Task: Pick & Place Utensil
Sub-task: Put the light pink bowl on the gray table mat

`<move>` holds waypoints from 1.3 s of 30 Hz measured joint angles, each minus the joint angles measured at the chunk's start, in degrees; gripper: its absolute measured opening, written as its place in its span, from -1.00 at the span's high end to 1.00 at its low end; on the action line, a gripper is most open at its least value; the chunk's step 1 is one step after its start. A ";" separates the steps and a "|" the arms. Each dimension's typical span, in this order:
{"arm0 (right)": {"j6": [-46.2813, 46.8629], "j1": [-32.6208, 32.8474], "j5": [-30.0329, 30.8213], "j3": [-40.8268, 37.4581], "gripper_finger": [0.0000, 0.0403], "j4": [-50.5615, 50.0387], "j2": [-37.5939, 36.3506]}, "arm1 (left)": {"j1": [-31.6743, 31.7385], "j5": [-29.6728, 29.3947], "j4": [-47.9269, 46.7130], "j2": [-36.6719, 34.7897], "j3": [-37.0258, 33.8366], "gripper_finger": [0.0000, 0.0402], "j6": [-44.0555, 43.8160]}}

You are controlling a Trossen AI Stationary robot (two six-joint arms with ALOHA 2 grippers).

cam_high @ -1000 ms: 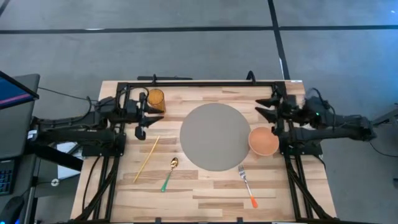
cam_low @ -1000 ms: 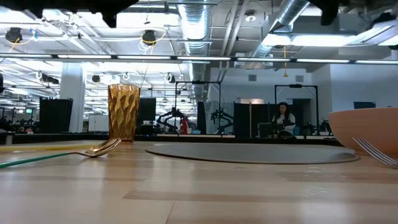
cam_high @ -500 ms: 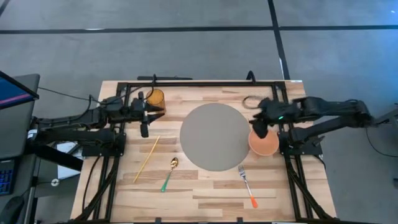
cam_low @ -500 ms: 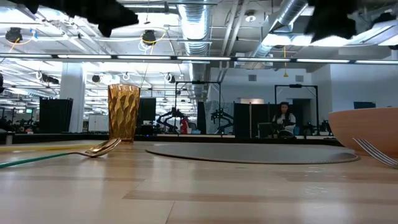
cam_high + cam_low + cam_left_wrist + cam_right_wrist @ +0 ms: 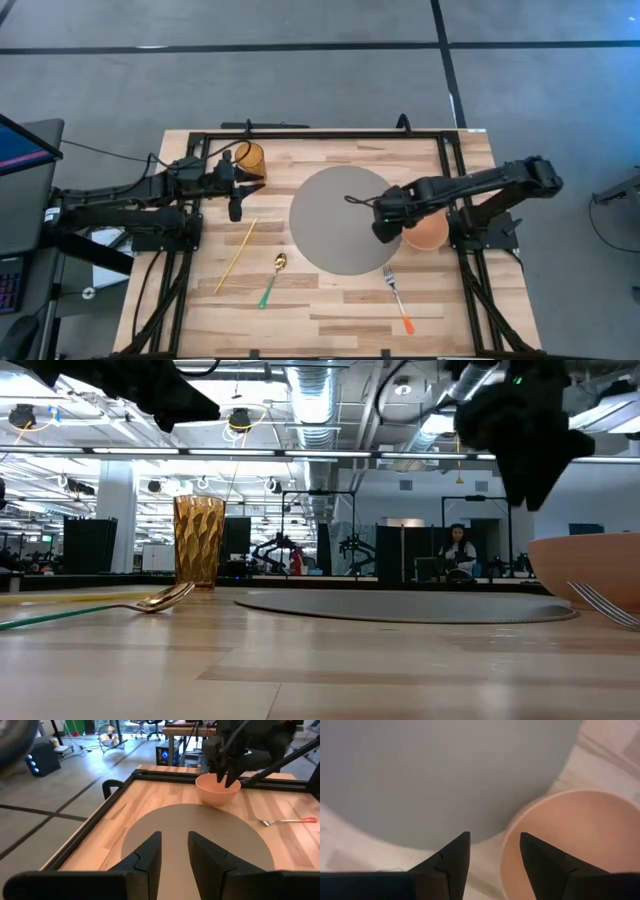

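I should set the peach bowl on the grey round table mat, so next I should grab the bowl by its rim (image 5: 506, 837) with my right gripper.
A fork with an orange handle (image 5: 398, 298) lies flat on the wood near the table's near edge, right of centre. A spoon with a green handle (image 5: 272, 280) and a pair of pale chopsticks (image 5: 236, 255) lie left of the grey round table mat. My right gripper (image 5: 383, 228) hangs open above the table mat's right edge, beside the peach bowl (image 5: 430, 232); in the right wrist view its fingers (image 5: 451, 855) frame the gap between table mat and bowl (image 5: 555, 835). My left gripper (image 5: 235, 207) is open, in the air near the amber glass (image 5: 250, 158).
The amber glass (image 5: 198, 540) stands at the far left of the table. A black frame (image 5: 330, 133) runs around the table's edges. The low view shows the spoon bowl (image 5: 165, 598), fork tines (image 5: 605, 603) and the bowl (image 5: 590, 565). Bare wood lies along the near edge.
My right arm has swung from the table's far right corner toward the middle and near side, tipping its fingers downward, and now hangs over the table mat's right edge beside the bowl. My left gripper has shifted slightly rightward toward the table mat. The utensils have not moved.
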 joint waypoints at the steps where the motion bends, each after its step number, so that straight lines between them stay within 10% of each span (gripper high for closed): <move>1: 0.06 -0.28 0.03 -0.02 0.17 -0.50 0.56 | 0.00 0.00 0.00 0.00 0.00 0.52 0.02; 27: 18.41 -1.65 -1.12 -10.90 0.25 8.62 2.70 | 0.00 0.00 -0.44 0.00 -0.07 0.52 0.02; 39: 6.49 -1.72 -2.75 -11.06 0.79 12.93 2.61 | 0.00 0.01 -0.42 0.00 -0.07 0.52 0.02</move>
